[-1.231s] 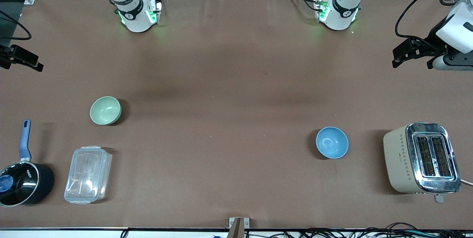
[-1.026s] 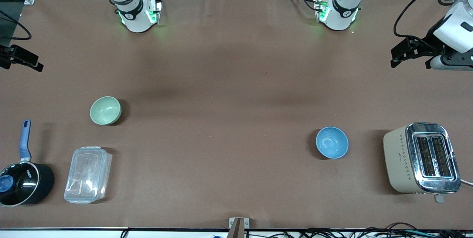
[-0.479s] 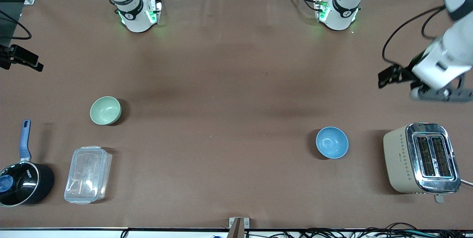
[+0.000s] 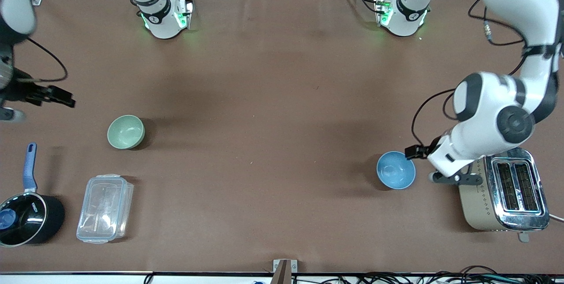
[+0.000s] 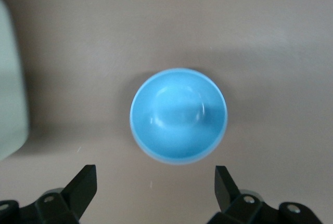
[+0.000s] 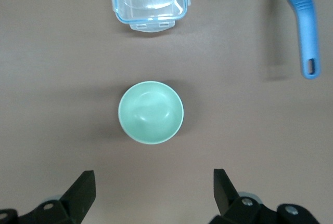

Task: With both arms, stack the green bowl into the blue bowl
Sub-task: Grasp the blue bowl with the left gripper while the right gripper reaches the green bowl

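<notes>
The green bowl needs to go inside the blue bowl (image 4: 395,170), so I will next grab the green bowl by its rim (image 4: 126,116) with my right gripper.
The green bowl (image 4: 126,132) sits upright and empty on the brown table toward the right arm's end; it also shows in the right wrist view (image 6: 151,112). The blue bowl (image 4: 395,170) sits upright and empty toward the left arm's end, beside the toaster; it also shows in the left wrist view (image 5: 178,115). My left gripper (image 4: 417,152) hangs open and empty (image 5: 154,185) over the table just beside the blue bowl. My right gripper (image 4: 61,97) hangs open and empty (image 6: 153,187) over the table beside the green bowl, toward the table's end.
A cream and chrome toaster (image 4: 502,189) stands close to the blue bowl, under the left arm's wrist. A clear lidded container (image 4: 105,208) and a black pot with a blue handle (image 4: 27,213) lie nearer the front camera than the green bowl.
The left arm has swung in from the table's end and come down beside the blue bowl. The right arm has moved in toward the green bowl. Both bowls have stayed put.
</notes>
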### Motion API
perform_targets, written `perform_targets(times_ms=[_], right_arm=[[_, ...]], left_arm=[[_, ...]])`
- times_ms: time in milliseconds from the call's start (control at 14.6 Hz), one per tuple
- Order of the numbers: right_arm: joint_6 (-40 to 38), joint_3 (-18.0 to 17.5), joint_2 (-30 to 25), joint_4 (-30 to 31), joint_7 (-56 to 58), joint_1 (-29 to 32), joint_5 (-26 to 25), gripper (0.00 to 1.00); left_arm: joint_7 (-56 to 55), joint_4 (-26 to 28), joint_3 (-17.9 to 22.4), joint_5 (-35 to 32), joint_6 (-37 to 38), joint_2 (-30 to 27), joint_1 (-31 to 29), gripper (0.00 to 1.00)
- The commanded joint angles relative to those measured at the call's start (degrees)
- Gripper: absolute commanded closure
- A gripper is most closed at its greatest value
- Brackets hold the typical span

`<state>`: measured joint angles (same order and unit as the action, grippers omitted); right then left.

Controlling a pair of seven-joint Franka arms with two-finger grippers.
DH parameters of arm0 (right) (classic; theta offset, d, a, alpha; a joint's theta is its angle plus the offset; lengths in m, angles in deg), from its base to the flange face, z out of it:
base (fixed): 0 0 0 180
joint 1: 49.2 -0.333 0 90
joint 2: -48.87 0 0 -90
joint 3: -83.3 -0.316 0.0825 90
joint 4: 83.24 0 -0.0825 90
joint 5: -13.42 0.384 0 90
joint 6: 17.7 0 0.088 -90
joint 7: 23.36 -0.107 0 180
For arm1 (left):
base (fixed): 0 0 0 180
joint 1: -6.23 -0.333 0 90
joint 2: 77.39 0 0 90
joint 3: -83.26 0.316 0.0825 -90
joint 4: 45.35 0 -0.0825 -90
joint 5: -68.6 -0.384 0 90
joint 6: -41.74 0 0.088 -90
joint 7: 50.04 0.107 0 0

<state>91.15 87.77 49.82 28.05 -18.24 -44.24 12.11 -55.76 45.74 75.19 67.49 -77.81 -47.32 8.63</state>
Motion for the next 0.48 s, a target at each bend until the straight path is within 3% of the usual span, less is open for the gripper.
perform_targets(times_ms=[0,137,274,410], right_arm=[[13.70,-0.43,-1.66,12.95,0.94,1.89,-1.23,0.00],[23.30,-0.43,1.75,18.16,0.95,2.86,-1.41,0.00],[28.41,-0.51,6.50,19.14,0.95,4.00,-1.50,0.00],[32.55,-0.51,10.10,19.76,0.94,4.62,-1.41,0.00]], left_arm=[[-0.69,-0.47,-0.28,-4.84,-4.62,4.64,-0.64,0.03],[-0.69,-0.56,-0.28,-8.64,-5.51,6.66,-1.34,0.13],[-0.86,-0.82,-0.37,-8.47,-5.51,8.51,-1.61,0.29],[-0.95,-1.09,-0.37,-8.30,-5.60,9.75,-1.61,0.51]])
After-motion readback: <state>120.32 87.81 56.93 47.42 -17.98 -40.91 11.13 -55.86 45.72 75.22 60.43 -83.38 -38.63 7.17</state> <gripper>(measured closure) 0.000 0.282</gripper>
